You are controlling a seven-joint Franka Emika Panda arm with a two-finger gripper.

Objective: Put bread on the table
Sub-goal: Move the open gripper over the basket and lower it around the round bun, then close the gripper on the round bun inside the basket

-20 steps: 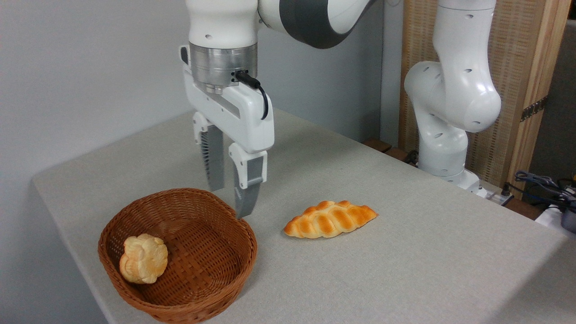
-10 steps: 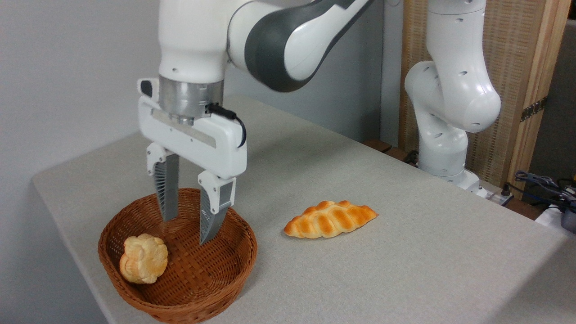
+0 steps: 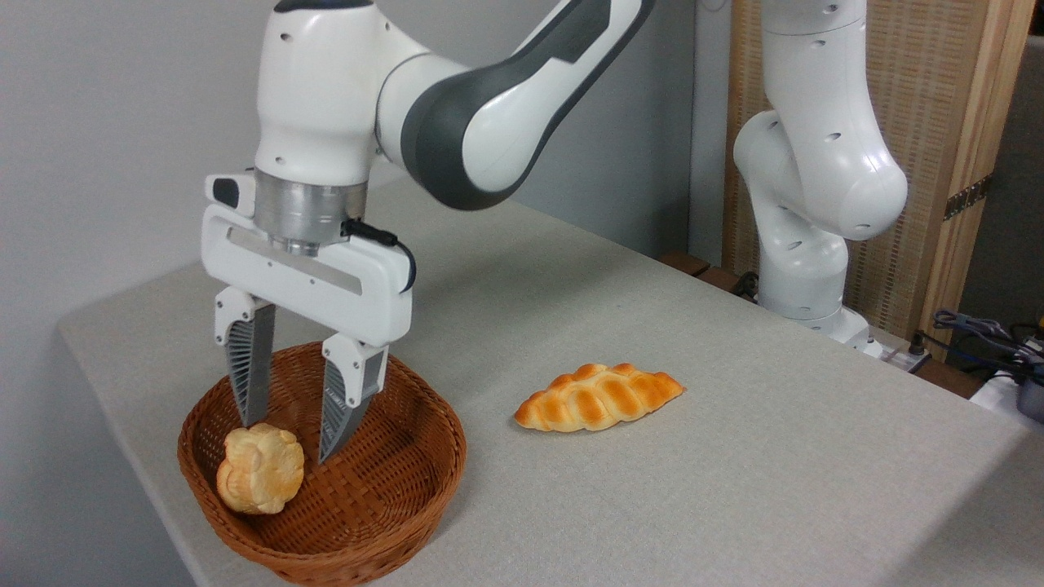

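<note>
My gripper grips the bread by its lobed sides next, to put the bread [image 3: 260,469] on the tabletop.
The bread [image 3: 260,469], a small pale-yellow lobed bun, leans against the left inner wall of a brown wicker basket [image 3: 391,505] at the front left of the grey table [image 3: 693,489]. My gripper [image 3: 292,440] hangs open inside the basket, just above and behind the bun. Its left finger tip [image 3: 251,399] reaches down to the bun's top edge, and its right finger [image 3: 342,416] stands to the bun's right. Nothing is held between the fingers.
A golden braided loaf [image 3: 598,397] lies on the table to the right of the basket. The arm's white base [image 3: 807,269] stands at the back right, with cables [image 3: 979,330] beyond it. The table's left and front edges run close to the basket.
The gripper has moved left and down, from above the basket's right rim into the basket over the bun. Its fingers have stayed wide open. The bun and loaf have not moved.
</note>
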